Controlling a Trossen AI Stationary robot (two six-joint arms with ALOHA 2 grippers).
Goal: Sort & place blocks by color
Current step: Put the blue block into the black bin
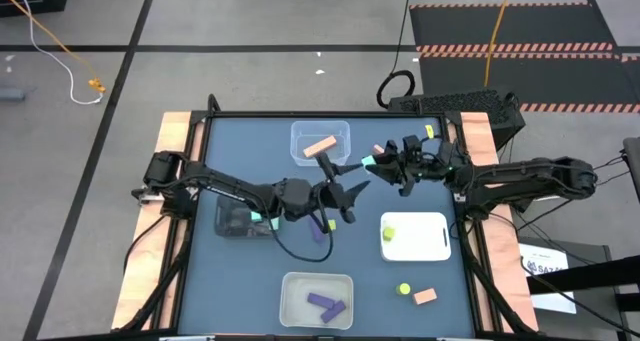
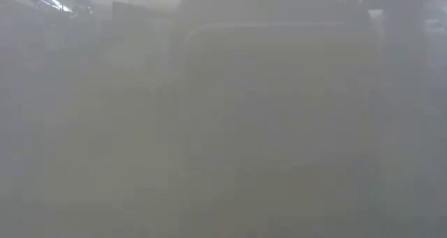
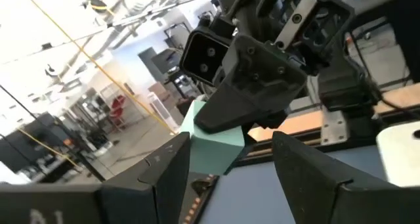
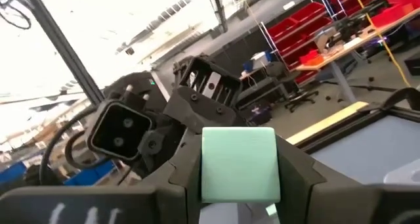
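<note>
The left gripper grabs the teal block by its exposed end (image 1: 368, 161) next, to sort it into the black container (image 1: 232, 221).
A teal block (image 4: 237, 163) hangs in the air over the middle of the table, with my right gripper (image 1: 376, 165) shut on it. My left gripper (image 1: 345, 184) stands open just left of it, its fingers (image 3: 172, 168) pointing at the block and apart from it. An orange block (image 1: 320, 146) lies in the far clear container (image 1: 342, 131). Purple blocks (image 1: 326, 304) lie in the near grey container (image 1: 290, 286). A yellow-green block (image 1: 388, 233) sits on the white tray (image 1: 430, 239). Another purple block (image 1: 318, 231) lies on the table under my left arm. My right gripper pinches the teal block by two opposite faces (image 4: 205, 168) between its two fingers. The fingers come about level from the table's right side. The block is lifted clear of the table, its front face (image 3: 211, 148) toward my left gripper.
A yellow-green round piece (image 1: 404, 290) and an orange block (image 1: 425, 296) lie on the table near the front right. A black container (image 1: 232, 219) sits under my left arm. The low view is fogged over and shows nothing.
</note>
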